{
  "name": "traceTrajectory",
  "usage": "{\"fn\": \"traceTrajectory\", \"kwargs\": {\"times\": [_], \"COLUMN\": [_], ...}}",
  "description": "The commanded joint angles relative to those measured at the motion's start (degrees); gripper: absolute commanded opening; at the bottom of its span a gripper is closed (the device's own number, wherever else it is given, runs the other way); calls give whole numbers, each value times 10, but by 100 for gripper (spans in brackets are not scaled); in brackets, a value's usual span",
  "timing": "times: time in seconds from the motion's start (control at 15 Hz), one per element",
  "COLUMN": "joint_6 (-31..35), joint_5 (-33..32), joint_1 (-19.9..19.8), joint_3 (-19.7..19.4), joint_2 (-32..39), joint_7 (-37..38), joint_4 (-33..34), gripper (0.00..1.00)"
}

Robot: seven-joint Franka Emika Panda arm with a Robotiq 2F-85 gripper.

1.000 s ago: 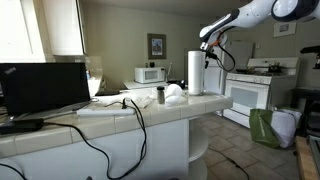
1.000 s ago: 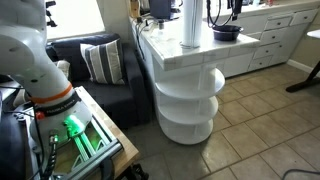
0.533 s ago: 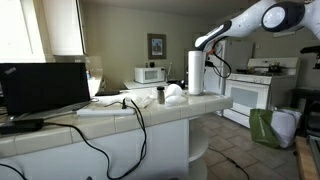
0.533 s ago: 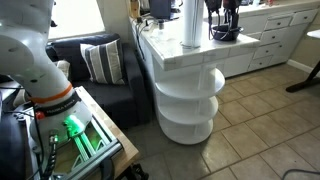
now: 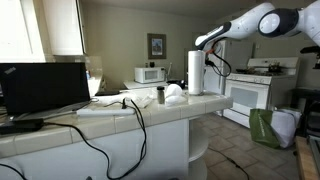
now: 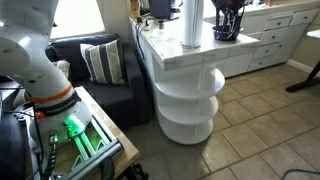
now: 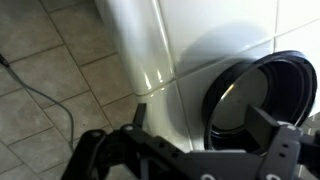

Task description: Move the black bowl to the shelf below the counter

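Observation:
I should move my gripper about 5 cm outward and lower it about 3 cm before I close it on the black bowl's near rim. The bowl's rim is between my fingers but still below them.
The black bowl (image 7: 262,92) stands on the white tiled counter (image 7: 215,30) near its rounded end; an exterior view shows it too (image 6: 226,35). My gripper (image 7: 205,113) is open just above it, one finger over the tiles to the bowl's left, the other over the bowl, so the near rim lies between the jaws. In an exterior view the gripper (image 6: 227,12) hangs right over the bowl. In an exterior view the gripper (image 5: 208,50) sits behind the paper towel roll, which partly hides the bowl. Rounded white shelves (image 6: 190,92) sit below the counter end.
A tall paper towel roll (image 6: 191,25) stands close beside the bowl. The counter also carries a laptop (image 5: 45,88), a black cable (image 5: 135,115), a small cup (image 5: 160,95) and white cloth. A sofa (image 6: 105,70) stands by the counter; a stove (image 5: 248,95) is behind.
The arm has come down, bringing the open gripper lower over the bowl. The bowl has not moved.

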Motion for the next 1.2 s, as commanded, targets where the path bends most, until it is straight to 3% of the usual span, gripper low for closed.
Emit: {"fn": "traceTrajectory", "kwargs": {"times": [0.0,0.33,0.67,1.13], "joint_6": [-53,-97,-50,-48], "joint_5": [21,40,62,64], "joint_1": [-28,-47,-50,-44], "joint_3": [30,48,57,57], "joint_2": [36,76,119,167], "joint_7": [-41,-56,-41,-27], "joint_4": [63,124,162,217], "gripper": [100,100,100,100]}}
